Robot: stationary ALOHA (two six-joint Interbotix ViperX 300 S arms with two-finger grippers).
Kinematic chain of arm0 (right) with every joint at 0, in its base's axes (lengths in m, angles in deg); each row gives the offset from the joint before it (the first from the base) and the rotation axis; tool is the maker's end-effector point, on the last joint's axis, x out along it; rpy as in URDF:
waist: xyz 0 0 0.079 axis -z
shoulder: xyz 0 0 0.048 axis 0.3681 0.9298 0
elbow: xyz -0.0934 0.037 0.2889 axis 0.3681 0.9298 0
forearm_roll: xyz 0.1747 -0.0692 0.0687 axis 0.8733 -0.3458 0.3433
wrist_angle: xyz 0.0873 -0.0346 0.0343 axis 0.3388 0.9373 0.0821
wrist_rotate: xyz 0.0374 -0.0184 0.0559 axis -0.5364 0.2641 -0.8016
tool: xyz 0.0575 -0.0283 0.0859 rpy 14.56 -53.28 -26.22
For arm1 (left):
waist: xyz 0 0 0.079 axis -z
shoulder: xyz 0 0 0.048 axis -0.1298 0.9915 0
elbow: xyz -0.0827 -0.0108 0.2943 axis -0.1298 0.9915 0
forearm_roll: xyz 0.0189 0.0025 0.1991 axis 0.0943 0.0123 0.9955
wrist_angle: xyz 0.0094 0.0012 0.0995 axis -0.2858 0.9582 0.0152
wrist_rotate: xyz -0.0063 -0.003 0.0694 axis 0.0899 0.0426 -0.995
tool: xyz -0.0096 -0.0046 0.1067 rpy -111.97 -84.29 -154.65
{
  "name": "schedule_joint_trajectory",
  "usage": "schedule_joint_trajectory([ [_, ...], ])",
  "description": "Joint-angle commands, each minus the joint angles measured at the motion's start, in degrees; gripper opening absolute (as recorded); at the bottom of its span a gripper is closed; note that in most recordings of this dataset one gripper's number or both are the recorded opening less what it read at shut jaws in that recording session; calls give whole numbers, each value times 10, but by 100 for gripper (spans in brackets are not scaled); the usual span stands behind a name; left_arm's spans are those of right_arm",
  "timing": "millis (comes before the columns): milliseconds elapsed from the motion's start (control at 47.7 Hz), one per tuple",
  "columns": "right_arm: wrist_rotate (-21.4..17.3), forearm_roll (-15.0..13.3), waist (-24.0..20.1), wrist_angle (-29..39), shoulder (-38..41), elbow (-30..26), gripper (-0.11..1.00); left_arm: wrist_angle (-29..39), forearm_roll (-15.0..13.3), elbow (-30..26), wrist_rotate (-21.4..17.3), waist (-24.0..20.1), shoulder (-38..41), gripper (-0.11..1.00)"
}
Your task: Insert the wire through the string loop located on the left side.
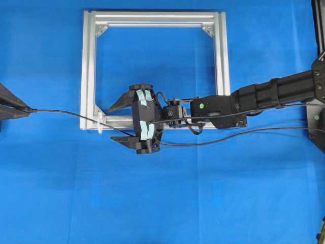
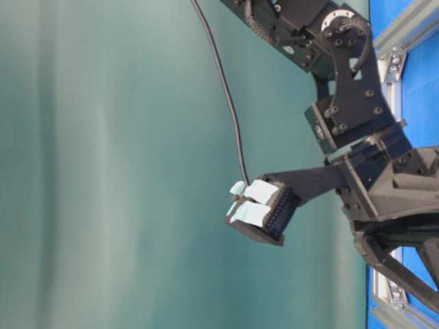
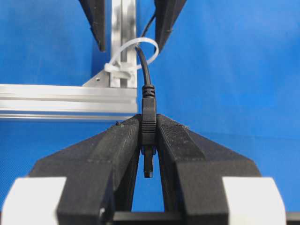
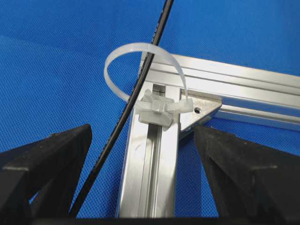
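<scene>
The wire above its plug (image 3: 148, 112) runs inside the whitish cable tie loop (image 3: 153, 43) in the left wrist view, so it is time for my left gripper to open.
The thin black wire (image 1: 66, 112) runs from my left gripper (image 1: 20, 109) at the left edge to the silver frame's lower left corner, then on to the right. In the left wrist view my left gripper (image 3: 148, 125) is shut on the wire's plug (image 3: 148, 117), whose tip pokes back between the fingers. The wire (image 3: 143, 65) rises into the whitish cable tie loop (image 3: 140, 49). In the right wrist view the wire (image 4: 136, 84) passes through the cable tie loop (image 4: 117, 54). My right gripper (image 4: 147, 187) is open, straddling the frame bar and wire. From overhead it (image 1: 118, 122) sits just right of the loop (image 1: 100, 127).
The silver rectangular frame (image 1: 89, 66) lies on the blue cloth, its corner bracket (image 4: 201, 110) beside the loop's clip. The right arm (image 1: 264, 94) reaches in from the right across the frame's lower bar. The same black wire (image 1: 244, 133) trails on below it.
</scene>
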Motion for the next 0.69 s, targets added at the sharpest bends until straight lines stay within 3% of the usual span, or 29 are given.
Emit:
schedule_joint_trajectory([
  [0,0,0,0,-3,-31,-12,93,-6,1,-9,-2,-1,4,8],
  [231,0,1,0,-3,-31,-13,93,-6,2,-9,4,-2,4,12],
  [294,0,1,0,-3,-31,-12,93,-6,1,-8,4,-2,4,27],
  [440,0,0,0,-2,-32,-12,93,-6,2,-6,0,-1,4,73],
  [503,0,0,0,-3,-32,-12,93,-6,1,-6,0,-1,4,86],
  [545,0,0,0,-3,-32,-13,93,-6,1,-6,0,-1,4,89],
  [671,-1,1,0,-1,-36,-12,93,-7,1,-6,1,-2,4,84],
])
